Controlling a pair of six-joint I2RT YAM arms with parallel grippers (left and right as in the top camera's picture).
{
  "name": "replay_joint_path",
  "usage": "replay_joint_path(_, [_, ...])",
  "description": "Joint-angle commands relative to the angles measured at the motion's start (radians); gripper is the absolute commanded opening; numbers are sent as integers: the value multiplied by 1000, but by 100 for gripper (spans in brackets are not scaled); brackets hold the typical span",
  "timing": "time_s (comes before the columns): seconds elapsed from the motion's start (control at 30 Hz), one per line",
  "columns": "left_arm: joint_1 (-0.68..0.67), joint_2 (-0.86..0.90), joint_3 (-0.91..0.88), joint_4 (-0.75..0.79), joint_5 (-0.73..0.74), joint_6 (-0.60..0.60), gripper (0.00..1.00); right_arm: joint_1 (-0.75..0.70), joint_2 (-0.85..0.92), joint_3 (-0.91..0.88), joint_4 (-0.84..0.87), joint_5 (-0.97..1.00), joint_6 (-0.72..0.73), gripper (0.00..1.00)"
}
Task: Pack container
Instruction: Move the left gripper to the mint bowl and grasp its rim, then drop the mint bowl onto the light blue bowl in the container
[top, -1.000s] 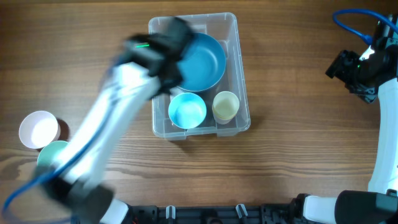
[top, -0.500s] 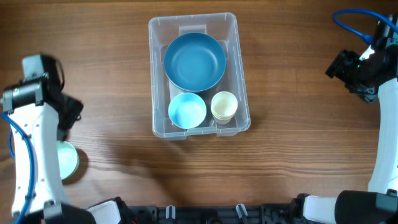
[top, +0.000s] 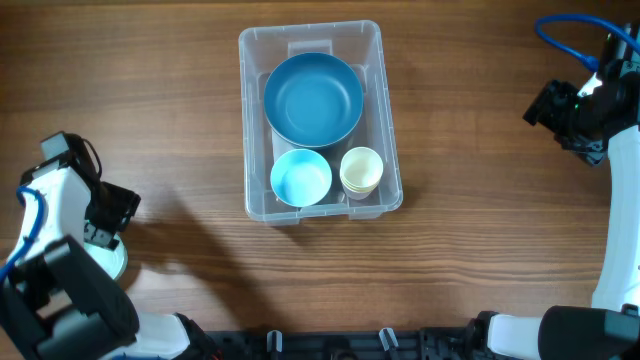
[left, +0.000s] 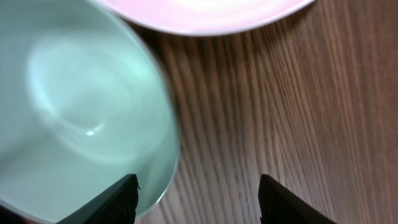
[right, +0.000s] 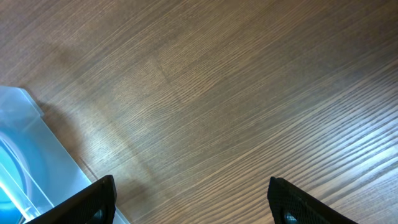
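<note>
I will next use my left gripper to grab the mint-green bowl (left: 74, 106) by its rim (left: 170, 177), one finger inside, so its base stays free to pack into the light-blue bowl.
The clear plastic container (top: 390, 120) stands at the table's middle back and holds a large blue bowl (top: 312, 98), a small light-blue bowl (top: 300, 178) and a cream cup (top: 361, 171). Its corner shows in the right wrist view (right: 25, 149). My left gripper (top: 100, 238) is open at the far left, over a mint-green bowl (left: 74, 106); its left finger hangs over the bowl's inside near the rim and the right finger over bare wood. A pink-white bowl (left: 205, 12) lies just beyond. My right gripper (top: 560, 112) is open and empty at the far right.
The mint bowl (top: 112, 262) peeks out under my left arm near the front left edge. A blue cable (top: 560, 35) loops at the back right by the right arm.
My left arm has swung from over the container back to the far left and come down over the mint bowl. The pink-white bowl is now hidden under the arm overhead. The right arm has not moved.
</note>
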Motion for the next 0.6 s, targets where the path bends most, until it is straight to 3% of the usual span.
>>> replay_joint_path(0.0, [6,63,-11,20,-19,17,63,-1,7,-3,-1,-5,-10,79])
replay_joint_path(0.1, [6,90,-11,42,-18,32,60,-1,7,-3,0,-4,-10,79])
replay_joint_path(0.13, [6,95,-11,49,-13,31,53,-1,7,-3,0,-4,-10,79])
replay_joint_path(0.17, [5,96,-11,52,-13,31,34,-1,7,-3,0,-4,-10,79])
replay_joint_path(0.2, [5,95,-11,57,-11,31,27,-1,7,-3,0,-4,-10,79])
replay_joint_path(0.3, [-3,95,-11,68,38,31,18,-1,7,-3,0,-4,-10,79])
replay_joint_path(0.37, [-17,95,-11,71,54,31,6,-1,7,-3,0,-4,-10,79])
replay_joint_path(0.57, [-124,37,32,8,54,31,4,-1,7,-3,0,-4,-10,79])
